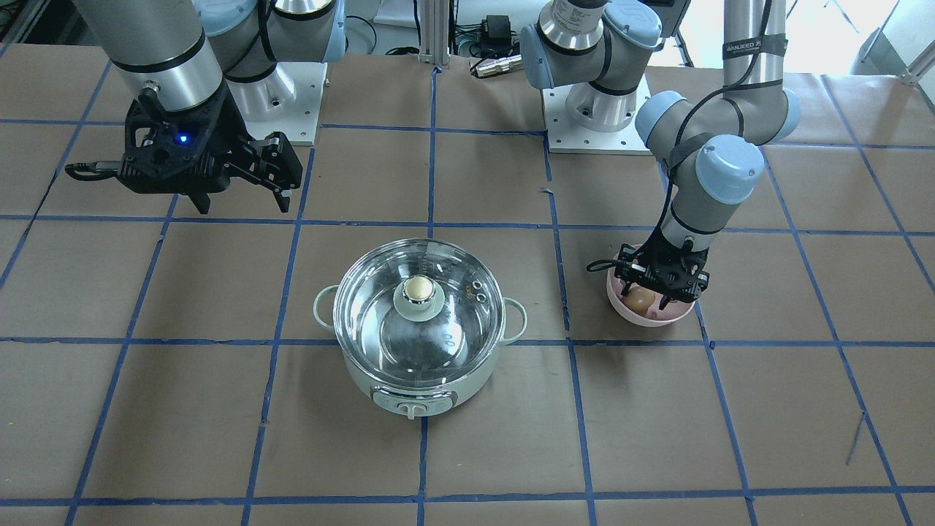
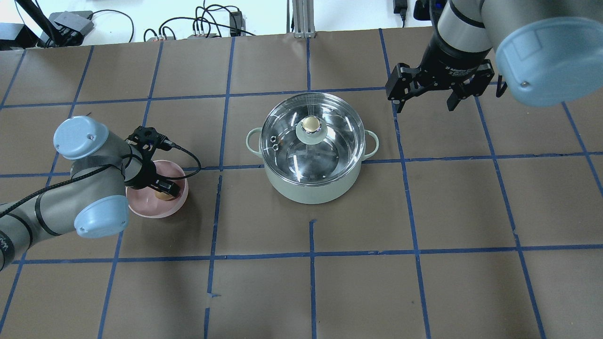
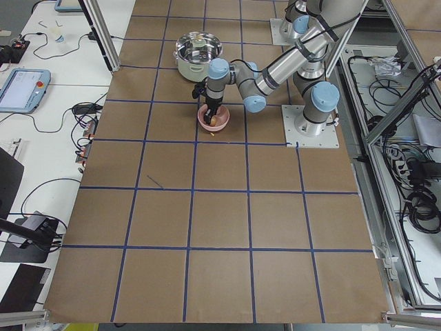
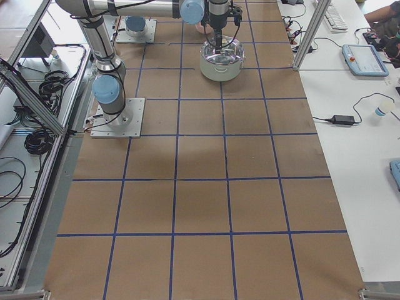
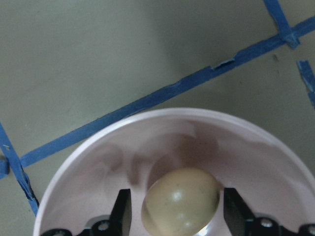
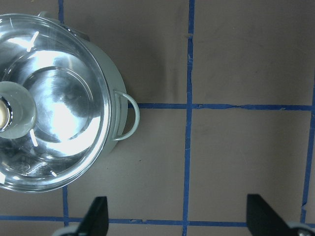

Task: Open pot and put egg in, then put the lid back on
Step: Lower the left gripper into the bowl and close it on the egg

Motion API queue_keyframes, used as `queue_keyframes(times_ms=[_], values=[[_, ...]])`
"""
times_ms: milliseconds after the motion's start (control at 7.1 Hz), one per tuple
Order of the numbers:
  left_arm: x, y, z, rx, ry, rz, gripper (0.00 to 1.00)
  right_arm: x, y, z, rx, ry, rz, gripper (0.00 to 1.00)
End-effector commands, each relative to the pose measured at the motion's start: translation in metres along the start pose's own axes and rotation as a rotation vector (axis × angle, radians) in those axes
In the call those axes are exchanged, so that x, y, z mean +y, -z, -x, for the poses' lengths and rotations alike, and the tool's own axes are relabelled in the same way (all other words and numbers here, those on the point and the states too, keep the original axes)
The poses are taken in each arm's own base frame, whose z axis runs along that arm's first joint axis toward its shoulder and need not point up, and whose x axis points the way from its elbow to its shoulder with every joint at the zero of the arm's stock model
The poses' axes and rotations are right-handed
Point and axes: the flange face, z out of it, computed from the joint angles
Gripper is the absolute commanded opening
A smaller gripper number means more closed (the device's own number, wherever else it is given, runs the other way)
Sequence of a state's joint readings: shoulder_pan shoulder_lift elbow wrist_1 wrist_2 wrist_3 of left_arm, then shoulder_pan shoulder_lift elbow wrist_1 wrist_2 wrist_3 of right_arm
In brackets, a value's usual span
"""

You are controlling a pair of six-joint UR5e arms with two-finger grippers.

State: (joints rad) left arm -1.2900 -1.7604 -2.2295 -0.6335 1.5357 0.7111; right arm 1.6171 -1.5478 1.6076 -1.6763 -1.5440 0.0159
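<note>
My left gripper grabs the light-brown egg by its rounded body [image 1: 639, 299] next. Then it puts the egg in the pot [image 1: 409, 387].
The pale green pot [image 1: 409, 387] stands mid-table with the glass lid [image 1: 380, 321] on it, gold knob [image 2: 311, 124] on top. The light-brown egg [image 5: 179, 206] lies in a pink bowl [image 2: 141, 202] to the pot's left in the overhead view. My left gripper [image 2: 162, 188] is lowered into the bowl, open, one finger [image 5: 123, 211] on each side of the egg, a narrow gap showing. My right gripper [image 2: 424, 106] is open and empty, held high beside the pot's right handle [image 6: 125, 115].
The table is brown paper with a blue tape grid. The arm bases [image 1: 595, 109] stand at the robot's edge. The pot's control knob [image 1: 414, 409] faces away from the robot. Cables and devices lie beyond the far edge [image 2: 202, 26].
</note>
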Motion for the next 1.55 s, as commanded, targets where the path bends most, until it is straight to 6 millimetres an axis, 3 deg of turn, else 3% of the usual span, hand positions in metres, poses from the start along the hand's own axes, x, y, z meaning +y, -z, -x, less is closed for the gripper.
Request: queue_keyframes(times_ms=[0, 282, 423, 563, 704, 1127, 1408], values=[[0.002, -0.004, -0.002, 0.008, 0.0, 0.007, 0.71, 0.001, -0.001, 0.0, 0.001, 0.004, 0.015, 0.99], [0.002, -0.005, -0.002, 0.009, 0.0, 0.008, 0.66, 0.003, -0.003, -0.001, 0.004, 0.025, 0.03, 1.0], [0.002, -0.005, -0.002, 0.008, 0.0, 0.009, 0.56, 0.003, -0.004, -0.001, 0.004, 0.025, 0.036, 1.0], [0.002, -0.004, -0.001, 0.005, 0.001, 0.01, 0.26, 0.003, -0.004, -0.001, 0.004, 0.025, 0.038, 1.0], [0.001, -0.003, 0.0, 0.002, 0.001, 0.007, 0.15, 0.003, -0.004, -0.001, 0.004, 0.025, 0.036, 1.0], [-0.003, 0.003, 0.003, -0.01, 0.005, -0.005, 0.04, 0.003, -0.004, -0.002, 0.005, 0.025, 0.038, 1.0], [-0.006, 0.011, 0.001, -0.022, 0.005, -0.013, 0.04, 0.003, -0.004, -0.002, 0.005, 0.024, 0.038, 1.0]])
